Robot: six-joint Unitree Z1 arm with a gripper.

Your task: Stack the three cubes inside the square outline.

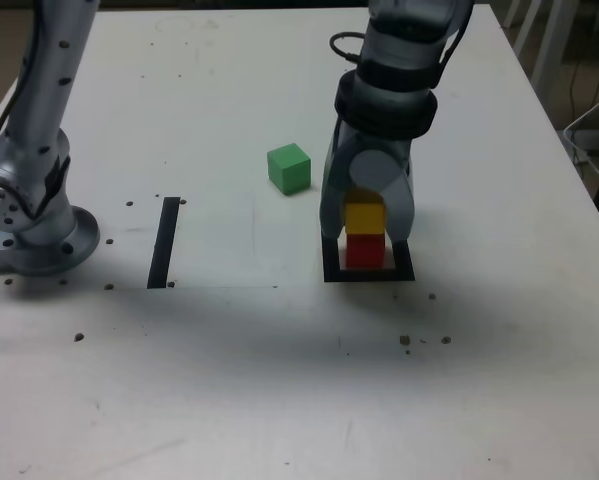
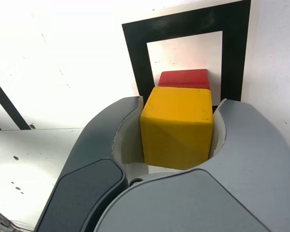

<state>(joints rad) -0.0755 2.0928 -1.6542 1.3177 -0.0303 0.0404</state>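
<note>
It is time for my gripper to open: the yellow cube's base (image 1: pixel 365 231) is on the red cube (image 1: pixel 364 251) inside the square outline, so the yellow cube would stay there.
The red cube (image 1: pixel 364 251) sits inside the square outline (image 1: pixel 331 271) on the white table. The yellow cube (image 1: pixel 364 217) rests on top of it, and my gripper (image 1: pixel 367 222) is shut on the yellow cube, one grey finger on each side. In the wrist view the yellow cube (image 2: pixel 177 126) fills the space between the jaws, with the red cube (image 2: pixel 184 78) showing just beyond it inside the square outline (image 2: pixel 183 26). The green cube (image 1: pixel 289 167) lies alone on the table, to the exterior view's left of the gripper and a little farther back.
The arm's base (image 1: pixel 34 235) stands at the exterior view's left edge. A straight black strip (image 1: pixel 164 241) lies between the base and the outline. Small dark specks dot the table (image 1: pixel 279 380). Chair legs and cables show past the table's far right edge.
</note>
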